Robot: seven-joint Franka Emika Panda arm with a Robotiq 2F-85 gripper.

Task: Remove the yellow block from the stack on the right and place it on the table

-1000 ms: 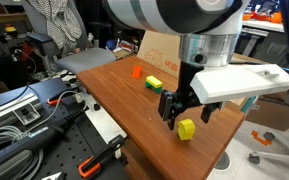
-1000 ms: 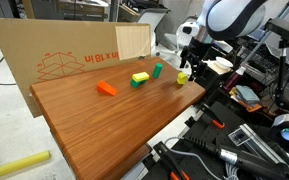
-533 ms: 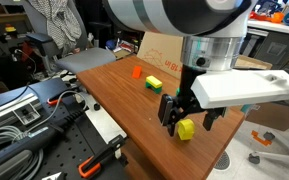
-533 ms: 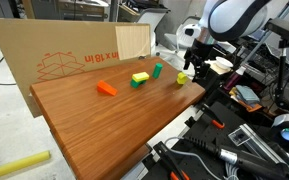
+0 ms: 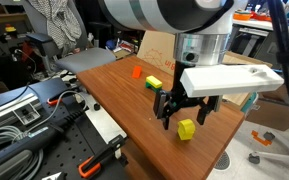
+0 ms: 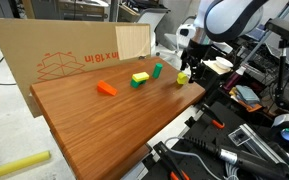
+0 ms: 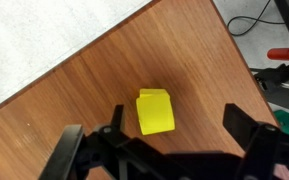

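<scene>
My gripper closes on the yellow block now, since in an exterior view the gripper's fingers are level with the yellow block's upper part (image 5: 186,128) (image 7: 155,113).
The yellow block (image 5: 187,129) stands on the reddish-brown table (image 5: 119,100) near its corner edge. It also shows in an exterior view (image 6: 182,77) and in the wrist view (image 7: 155,111). A second yellow cube lies under it. My gripper (image 5: 183,110) hangs with its fingers level with the yellow block's upper part, open and empty. It also appears in an exterior view (image 6: 188,63). In the wrist view the two fingers of the gripper (image 7: 174,128) stand apart on either side of the block without touching it.
A yellow-and-green block pair (image 6: 139,78), a green cylinder (image 6: 157,70) and an orange block (image 6: 106,88) lie farther in on the table. A cardboard sheet (image 6: 64,55) stands along the back edge. The table's edge is close to the yellow block.
The gripper has shifted slightly sideways and sits at about the same height. The block has not moved.
</scene>
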